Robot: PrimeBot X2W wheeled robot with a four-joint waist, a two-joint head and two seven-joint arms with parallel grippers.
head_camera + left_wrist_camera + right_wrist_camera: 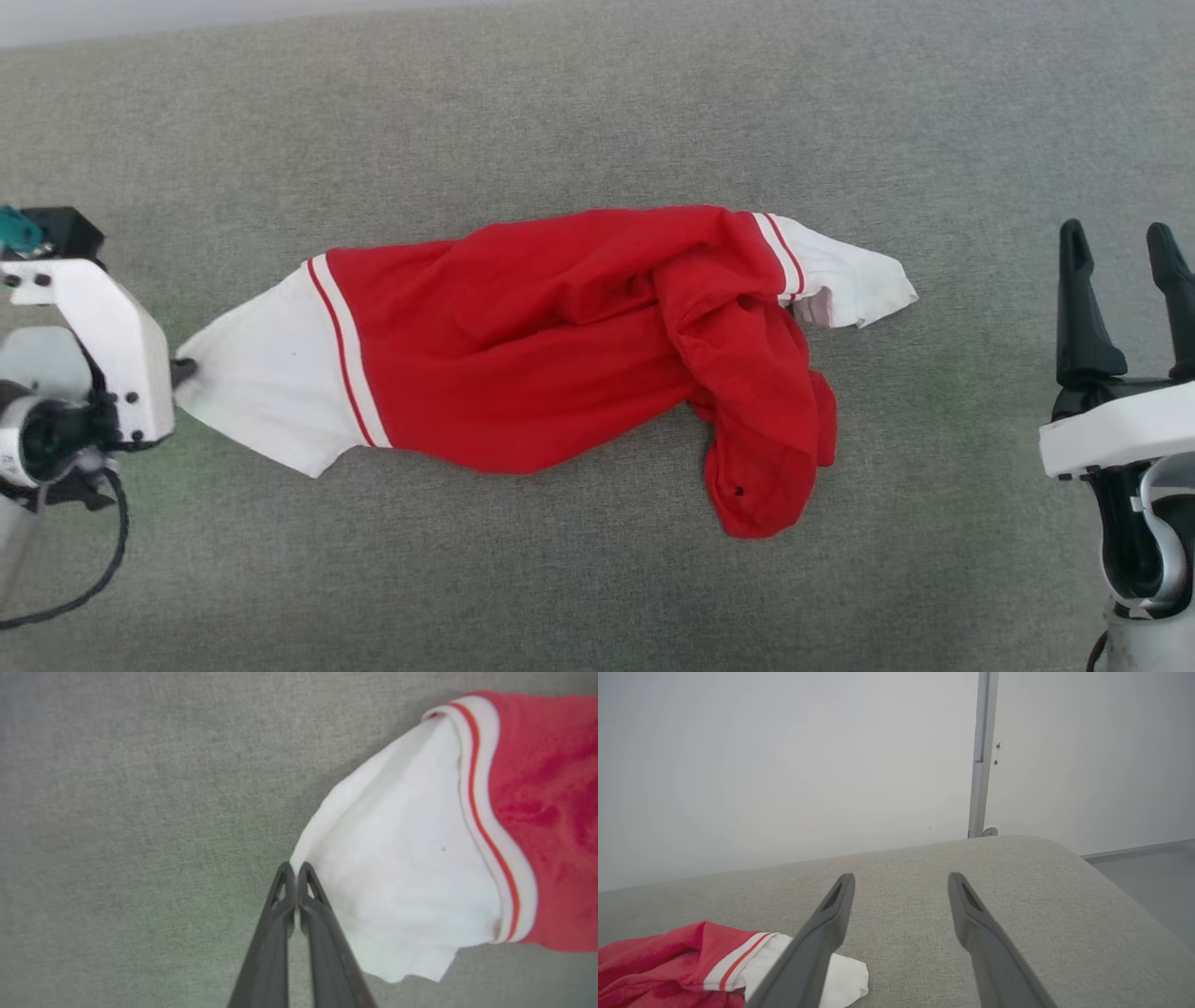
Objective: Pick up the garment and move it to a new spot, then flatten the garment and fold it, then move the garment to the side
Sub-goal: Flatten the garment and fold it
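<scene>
The red body [734, 370] of the garment is bunched up in slack folds. My right gripper should grab the garment by the loose end of its free white sleeve [892, 291].
The garment [560, 345] lies crumpled and stretched sideways on the grey cushion, red body in the middle, a white sleeve with red stripes at each end. At the far left my left gripper [184, 371] is shut on the garment, pinching the pointed tip of the left white sleeve [402, 858]. In the left wrist view its two dark fingers [322, 914] press together at the sleeve's edge, where the left gripper [295, 867] meets the cloth. My right gripper [1125, 247] stands open at the far right, apart from the garment [668, 961], with nothing between the right gripper [901, 879] fingers.
The grey fabric cushion [597, 112] spreads wide around the garment. Its rounded right end [1087, 868] drops to a grey floor [1153, 868]. A white wall with a vertical metal post [981, 756] stands behind the cushion.
</scene>
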